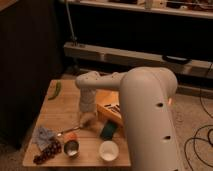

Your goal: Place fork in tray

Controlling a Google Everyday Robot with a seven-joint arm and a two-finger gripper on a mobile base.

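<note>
The robot's gripper should next grab the fork by its end farther from the grey-blue cloth, so that it can put the fork in the yellow-orange tray (106,104).
The silver fork (65,132) lies on the wooden table (62,110), between a grey-blue cloth and a small orange thing. My gripper (86,120) hangs just above the table, to the right of the fork's end. It is open, and I see nothing between its fingers. The yellow-orange tray (106,104) stands right of the gripper, with dark-handled utensils in it. My big white arm (145,115) hides its right part.
A green sponge (108,131) lies in front of the tray, and a white cup (108,150) stands at the front edge. A metal cup (71,147), dark grapes (46,152) and the cloth (43,134) fill the front left. A green pepper (56,90) lies far left.
</note>
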